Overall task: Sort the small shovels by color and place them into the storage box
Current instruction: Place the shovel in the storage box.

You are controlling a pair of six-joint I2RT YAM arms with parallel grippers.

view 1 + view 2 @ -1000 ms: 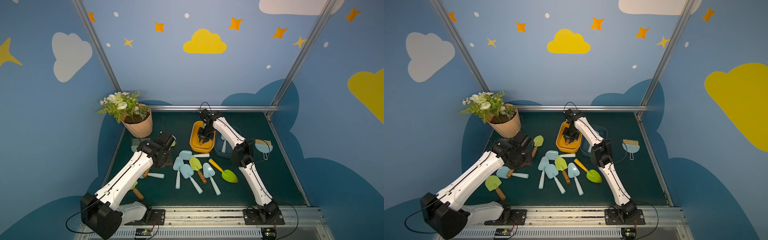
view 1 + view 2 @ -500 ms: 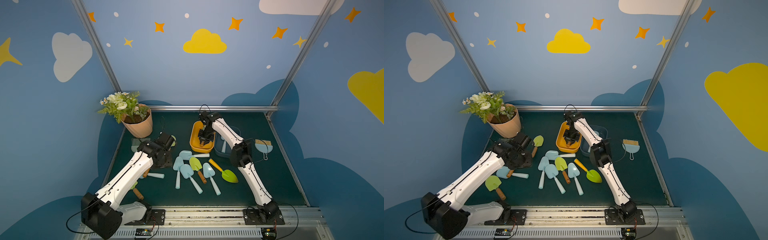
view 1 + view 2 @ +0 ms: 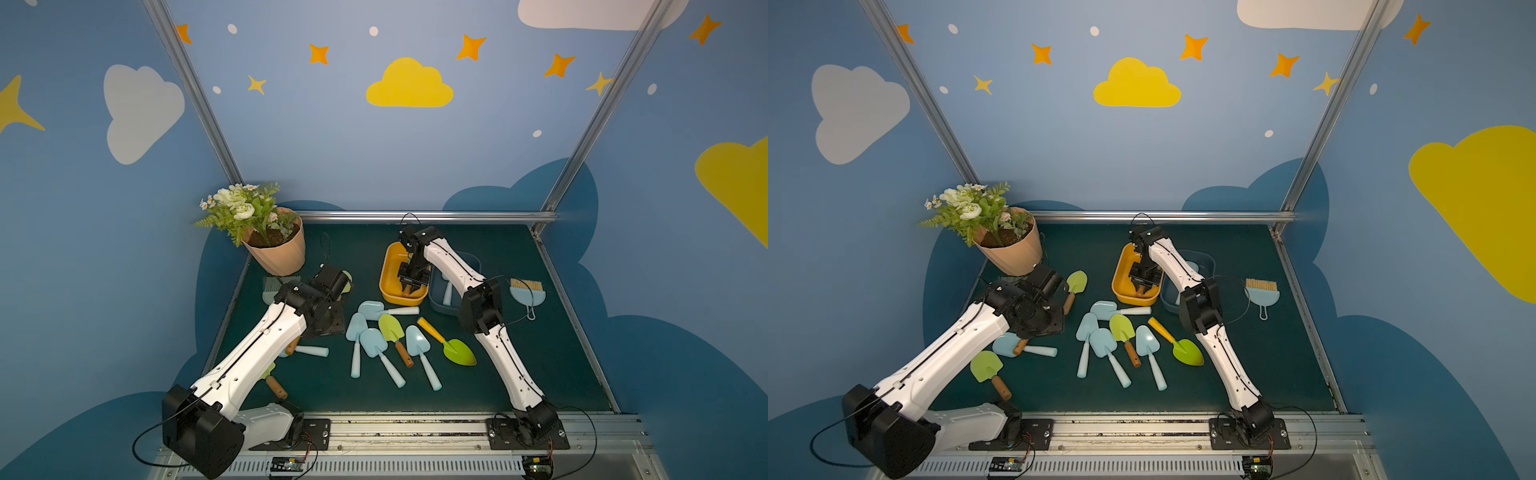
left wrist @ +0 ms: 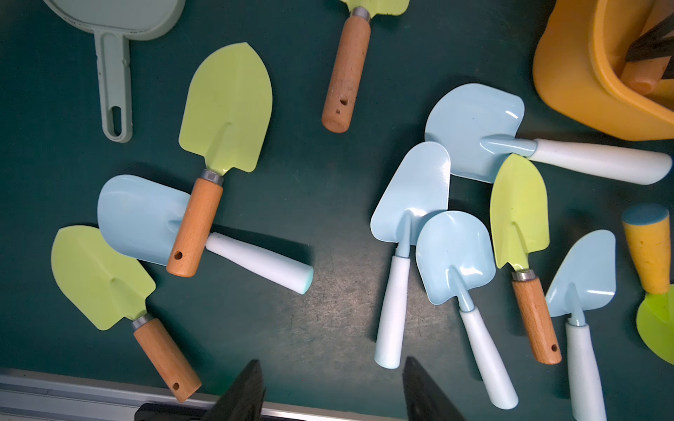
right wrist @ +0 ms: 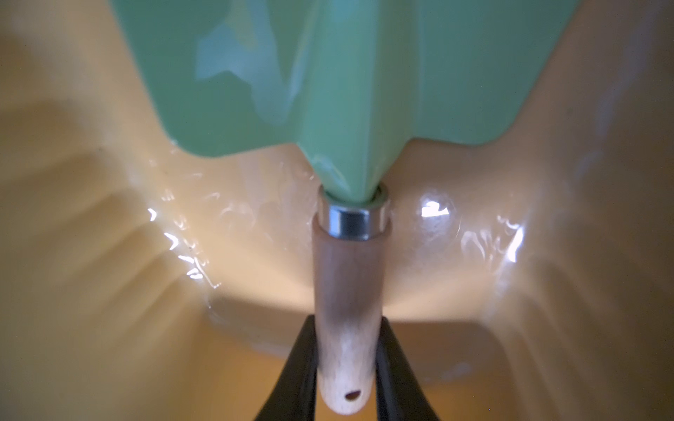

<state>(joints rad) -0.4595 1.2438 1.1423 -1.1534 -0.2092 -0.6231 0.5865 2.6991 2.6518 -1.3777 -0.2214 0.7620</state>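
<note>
The shovel's green blade (image 5: 449,77) and handle are low between the yellow storage box's sides, so the shovel would rest inside if released, and my right gripper will open its fingers.
Inside the yellow storage box (image 3: 388,266), my right gripper (image 5: 346,324) is shut on the wooden handle (image 5: 348,284) of a green-bladed shovel (image 5: 346,73). From above, that gripper (image 3: 411,282) reaches down into the box. My left gripper (image 4: 332,364) hangs open over bare mat, holding nothing. Below it lie a green shovel (image 4: 226,116) across a light blue one (image 4: 142,215) and another green one (image 4: 98,277). Mid-mat is a cluster of light blue shovels (image 3: 376,345), a green one (image 3: 392,330) and an orange-handled green one (image 3: 457,351). The blue storage box (image 3: 436,291) holds a pale handle.
A flower pot (image 3: 278,253) stands at the back left, with a grey-green brush (image 3: 272,286) in front of it. A light blue brush with tan bristles (image 3: 528,291) lies at the right. A metal rail (image 3: 415,424) borders the mat's front edge.
The right arm's elbow has shifted slightly to the left while its gripper stays in the yellow box. The left arm has barely moved.
</note>
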